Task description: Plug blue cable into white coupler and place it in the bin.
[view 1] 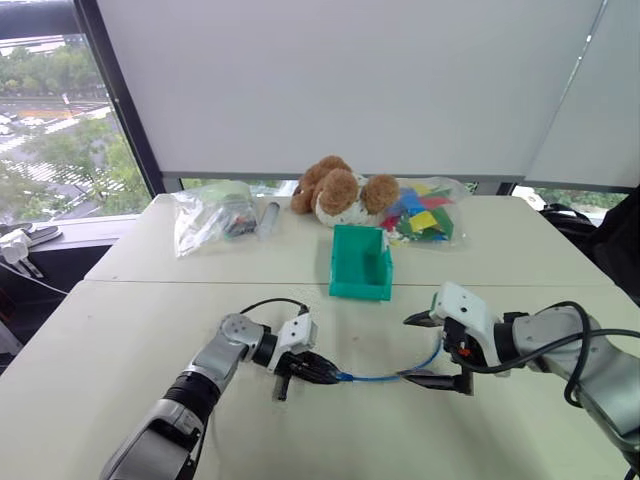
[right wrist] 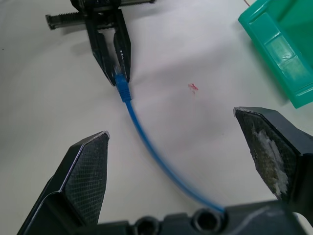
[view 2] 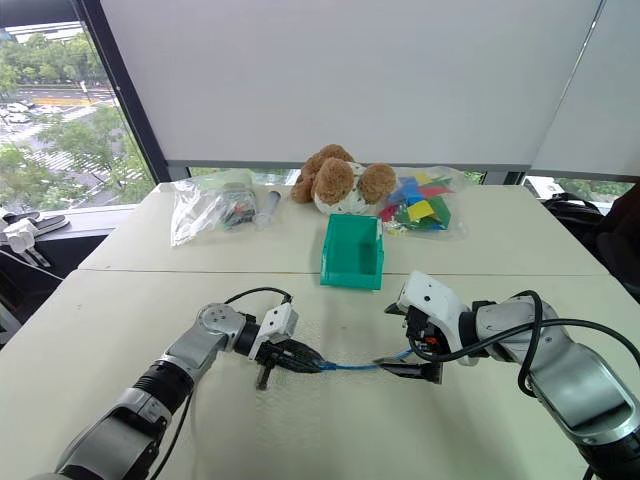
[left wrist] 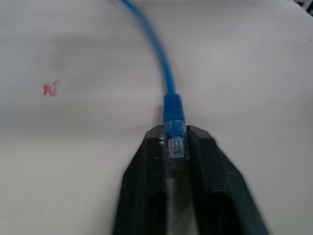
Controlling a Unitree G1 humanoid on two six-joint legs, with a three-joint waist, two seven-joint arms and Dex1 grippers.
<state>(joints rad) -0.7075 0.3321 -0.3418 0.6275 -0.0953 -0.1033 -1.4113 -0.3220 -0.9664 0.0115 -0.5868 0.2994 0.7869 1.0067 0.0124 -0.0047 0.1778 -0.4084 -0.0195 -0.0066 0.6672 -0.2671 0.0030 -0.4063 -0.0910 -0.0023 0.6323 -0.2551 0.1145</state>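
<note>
My right gripper grabs the blue cable by the ribbed boot next. The boot sticks out past my left gripper's fingers, which cover the cable's plug tip.
The blue cable lies on the white table between my two grippers. My left gripper is shut on the cable's plug end, which sits pinched between the black fingertips just above the tabletop. From there the cord runs to my right gripper, which stands open, its fingers spread wide on either side of the cable. The teal bin stands empty a little beyond both grippers, at the middle of the table. The white coupler is out of view.
A brown teddy bear sits behind the bin. A clear bag of items lies at the back left and a bag of coloured pieces at the back right. A small red mark is on the table.
</note>
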